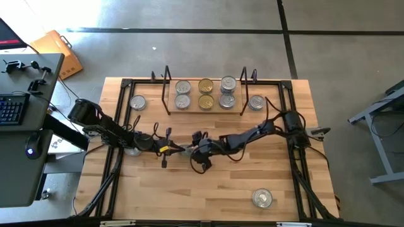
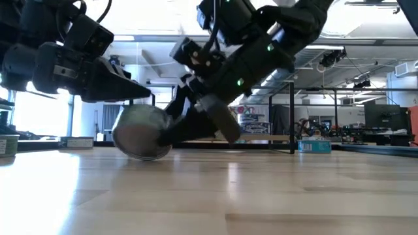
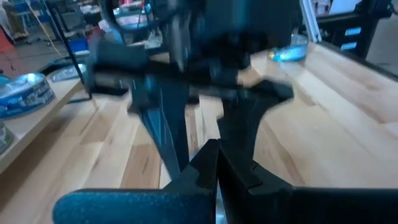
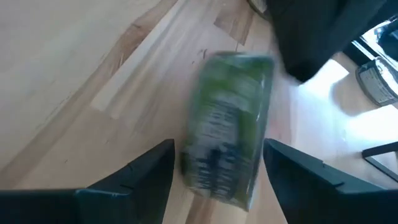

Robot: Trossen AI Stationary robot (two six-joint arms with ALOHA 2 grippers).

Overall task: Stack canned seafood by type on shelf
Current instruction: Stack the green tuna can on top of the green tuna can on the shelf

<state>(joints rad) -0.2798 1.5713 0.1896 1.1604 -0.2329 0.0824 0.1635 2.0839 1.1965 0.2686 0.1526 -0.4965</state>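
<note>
My right gripper should close on the green-labelled tin now. Its fingers reach down either side of the label (image 4: 225, 124), level with the tin's lower part, so they would hold the tin.
The shelf (image 1: 193, 109) stands at the table's far middle and carries several tins, silver-topped (image 1: 182, 86) and gold-topped (image 1: 205, 85). At mid-table a green-labelled tin (image 4: 230, 124) stands tilted between the open fingers of my right gripper (image 4: 219, 149). In the low view this tin (image 2: 138, 134) shows a grey round face and rests on its lower rim on the table. My left gripper (image 3: 214, 163) is shut on nothing. Its tip (image 2: 150, 98) hovers just above the tin, pointing at the right gripper. My right gripper has a finger on either side of the green tin, slanting down at it from the table's right. The wrist view shows a gap beside one finger (image 4: 163, 158), and the tin is blurred. I cannot tell whether either finger touches it.
Loose tins lie left (image 1: 137, 102) and right (image 1: 255, 102) of the shelf, one under my left arm (image 1: 132, 151), and one near the front right (image 1: 262, 198). Bare wood stretches across the table's near half. A desk with a keyboard (image 1: 11, 108) stands off the left edge.
</note>
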